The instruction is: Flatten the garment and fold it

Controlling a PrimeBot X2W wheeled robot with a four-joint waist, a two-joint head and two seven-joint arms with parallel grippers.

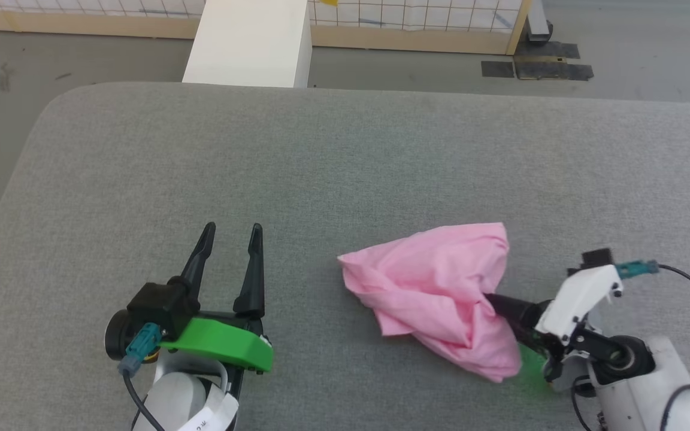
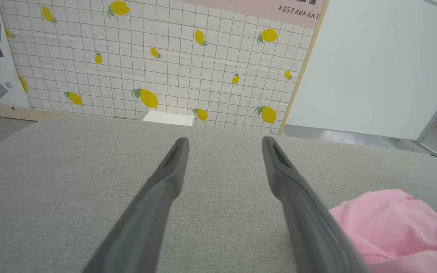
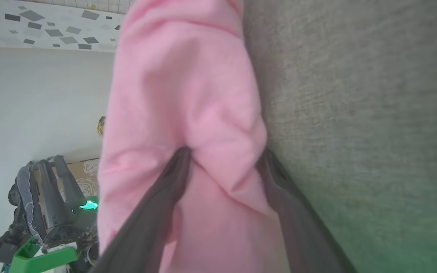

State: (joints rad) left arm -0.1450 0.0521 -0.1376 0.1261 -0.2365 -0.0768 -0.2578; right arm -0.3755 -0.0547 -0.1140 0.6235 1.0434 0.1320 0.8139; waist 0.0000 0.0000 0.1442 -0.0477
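My right gripper grabs the pink garment (image 1: 429, 273) by its bulging fold (image 1: 480, 301) next, to carry the garment over to the right side of the table.
The garment (image 1: 435, 287) is a crumpled pink heap on the grey cloth-covered table (image 1: 321, 149), right of centre near the front edge. My right gripper (image 1: 492, 302) reaches into its right side from the right. In the right wrist view its two dark fingers stand wide apart, and a fold of the garment (image 3: 188, 94) bulges between the right gripper (image 3: 224, 151) tips. My left gripper (image 1: 231, 228) rests open at the front left, holding nothing, well clear of the cloth. The left wrist view has the garment (image 2: 393, 223) just right of the left gripper (image 2: 224, 140).
A white block (image 1: 249, 42) stands beyond the table's far edge, in front of a lemon-patterned wall panel (image 2: 146, 57). Grey floor surrounds the table. A cable (image 1: 686, 278) trails from my right wrist. Bare table stretches across the left and back.
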